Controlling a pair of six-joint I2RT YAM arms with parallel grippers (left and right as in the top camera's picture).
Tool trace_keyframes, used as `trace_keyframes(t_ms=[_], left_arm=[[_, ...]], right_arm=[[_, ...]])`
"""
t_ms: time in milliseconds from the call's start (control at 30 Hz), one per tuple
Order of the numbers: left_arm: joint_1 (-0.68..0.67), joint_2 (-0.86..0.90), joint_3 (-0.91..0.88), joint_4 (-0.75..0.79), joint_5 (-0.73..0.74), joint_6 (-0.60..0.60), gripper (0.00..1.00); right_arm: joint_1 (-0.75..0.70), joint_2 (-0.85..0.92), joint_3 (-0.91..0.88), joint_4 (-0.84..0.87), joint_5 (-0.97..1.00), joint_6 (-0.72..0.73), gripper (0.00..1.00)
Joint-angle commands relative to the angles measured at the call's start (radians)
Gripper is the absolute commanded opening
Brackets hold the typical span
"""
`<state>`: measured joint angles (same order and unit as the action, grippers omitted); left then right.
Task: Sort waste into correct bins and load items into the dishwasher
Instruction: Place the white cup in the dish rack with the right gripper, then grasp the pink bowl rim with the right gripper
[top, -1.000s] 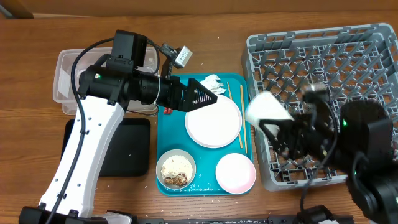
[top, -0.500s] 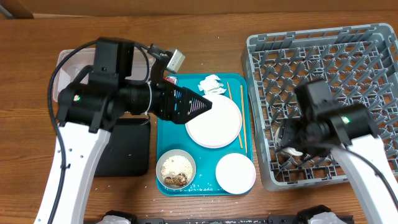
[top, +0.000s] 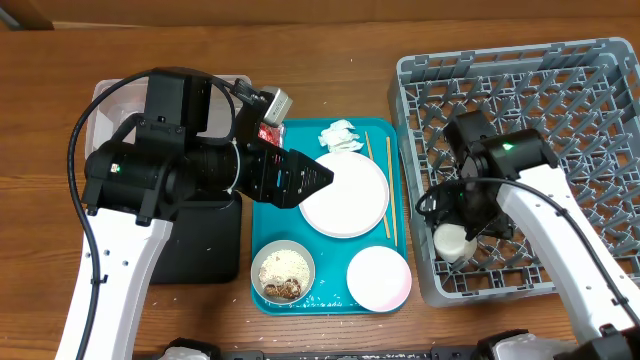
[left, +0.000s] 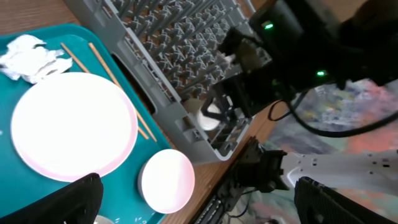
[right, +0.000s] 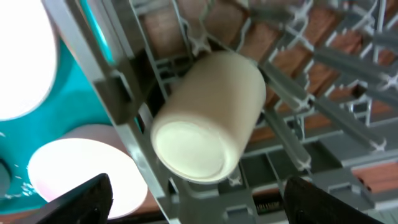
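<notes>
My right gripper grips the pink bowl's rim on the side nearest the dish rack next. Its body stays free, to load the pink bowl tilted between the dish rack's wires.
A cream-white cup-shaped bowl stands upside down in the front left corner of the grey dish rack; it also shows in the overhead view. My right gripper is open just above it, not touching it. My left gripper is open and empty, above the pale pink plate on the teal tray. Chopsticks, a white tissue wad and a red wrapper lie on the tray. A bowl with rice grains and brown bits and a pink bowl stand at its front.
The clear tub stands at the back left, mostly hidden by my left arm. The black tray lies in front of it, beside the teal tray. Loose grains lie scattered on the teal tray's front edge.
My right gripper brought the cream-white bowl down into the rack's front left corner and let go of it. My left arm shifted slightly, and the red wrapper now shows more.
</notes>
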<state>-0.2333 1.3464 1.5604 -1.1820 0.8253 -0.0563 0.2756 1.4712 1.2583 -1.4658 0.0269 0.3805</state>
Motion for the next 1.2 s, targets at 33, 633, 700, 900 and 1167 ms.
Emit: trace_keyframes(t_ms=[33,633,700,900,1167], left_arm=[[0.005,-0.03,0.034,-0.01,-0.129,0.002,0.99],[0.005,-0.408,0.201,-0.356,-1.118,-0.543,1.0],[0.005,-0.421,0.201,-0.368,-1.125,-0.542,1.0],[0.005,-0.413,0.188,-0.377,-1.129,-0.542,1.0],[0.005,-0.364,0.174,-0.384,-1.132,-0.542,1.0]], right_arm=[[0.058,-0.151,0.052,0.046,-0.014,-0.039,0.9],[0.457,-0.048,-0.107,0.25,-0.03,-0.01,0.76],[0.457,0.009,-0.108,0.255,-0.026,-0.016,0.76],[0.459,0.147,-0.108,0.254,-0.029,-0.106,0.53],[0.456,0.165,-0.198,0.356,-0.055,-0.18,0.7]])
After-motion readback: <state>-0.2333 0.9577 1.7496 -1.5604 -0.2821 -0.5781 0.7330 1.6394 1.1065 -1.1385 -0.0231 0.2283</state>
